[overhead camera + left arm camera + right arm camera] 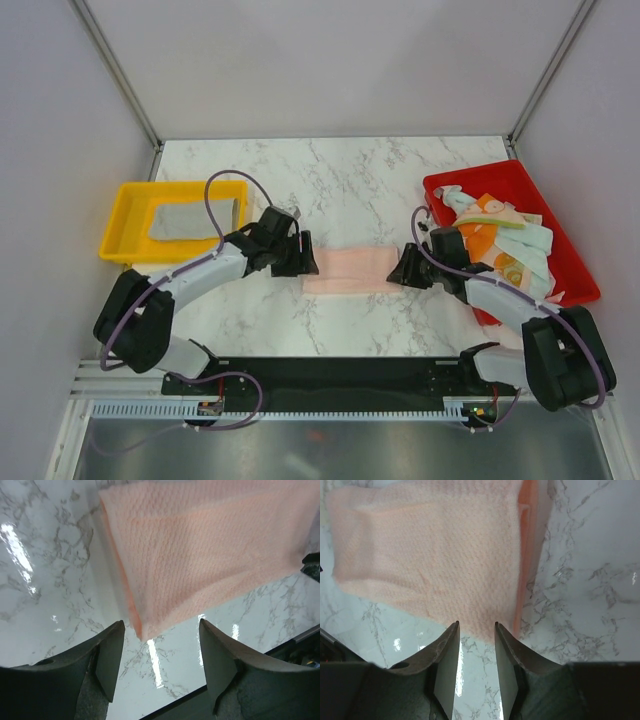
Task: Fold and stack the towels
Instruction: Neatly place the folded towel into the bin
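Note:
I should next grab the folded pink towel's end edge nearest the yellow tray with my left gripper, to stack it on the grey towel (185,222).
A pale pink towel (350,270) lies folded into a flat strip on the marble table, between my two grippers. My left gripper (305,262) stands at its left end, jaws wide apart and empty; in the left wrist view the pink towel (200,550) has its corner just ahead of the gap of that left gripper (160,626). At the right end my right gripper (400,272) is open with nothing held; the right wrist view has the pink towel (435,555) edge just beyond the right gripper (476,625). A grey towel (185,222) lies in the yellow tray. Several mixed towels (505,240) fill the red tray.
The yellow tray (125,215) sits at the left of the table and the red tray (560,240) at the right, close behind my right arm. A black strip (330,375) runs along the near table edge.

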You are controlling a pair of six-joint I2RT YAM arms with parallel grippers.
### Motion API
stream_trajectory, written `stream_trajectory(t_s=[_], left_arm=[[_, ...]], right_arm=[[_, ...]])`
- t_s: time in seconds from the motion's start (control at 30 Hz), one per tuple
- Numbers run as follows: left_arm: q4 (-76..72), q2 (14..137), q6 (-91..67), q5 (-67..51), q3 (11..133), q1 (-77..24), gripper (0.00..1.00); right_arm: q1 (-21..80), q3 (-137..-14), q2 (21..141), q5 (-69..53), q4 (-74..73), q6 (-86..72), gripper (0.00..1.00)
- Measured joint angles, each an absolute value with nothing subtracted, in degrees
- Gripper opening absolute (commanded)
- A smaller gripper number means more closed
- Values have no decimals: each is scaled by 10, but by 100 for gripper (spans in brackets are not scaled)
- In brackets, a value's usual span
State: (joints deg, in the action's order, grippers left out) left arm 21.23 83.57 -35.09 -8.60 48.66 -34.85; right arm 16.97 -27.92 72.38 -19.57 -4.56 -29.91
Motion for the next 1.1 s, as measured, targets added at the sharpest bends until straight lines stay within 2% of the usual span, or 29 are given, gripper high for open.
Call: stream_trajectory(t_s=[0.07,0.1,0.2,0.3,0.43,0.67,0.87,0.97,1.0,1.03,1.1], left_arm=[[214,829,-351,-78,505,-341,70],[214,828,-351,-76,512,-337,70],[213,840,-350,-74,518,-326,71],[209,878,-350,-75,521,-322,70],[208,947,-350,-81,529,-322,69],[179,973,-351,-103,548,-319,64],[172,979,-352,-106,548,-319,55],[172,986,-354,-107,551,-319,39],[173,990,-355,-108,555,-319,25],[173,996,-358,-110,560,-319,15],[174,1009,-358,-118,569,-319,2]], right_arm=[[170,-287,699,-202,-64,-298,48],[170,-294,686,-204,-74,-298,56],[170,-324,651,-211,-98,-297,68],[170,-354,625,-212,-115,-296,72],[170,-384,601,-212,-131,-294,74],[170,-393,597,-212,-155,-285,74],[170,-393,597,-212,-161,-281,74],[170,-393,598,-212,-163,-280,74],[170,-393,598,-212,-164,-280,74],[170,-393,598,-212,-164,-279,74],[170,-393,597,-212,-164,-278,74]])
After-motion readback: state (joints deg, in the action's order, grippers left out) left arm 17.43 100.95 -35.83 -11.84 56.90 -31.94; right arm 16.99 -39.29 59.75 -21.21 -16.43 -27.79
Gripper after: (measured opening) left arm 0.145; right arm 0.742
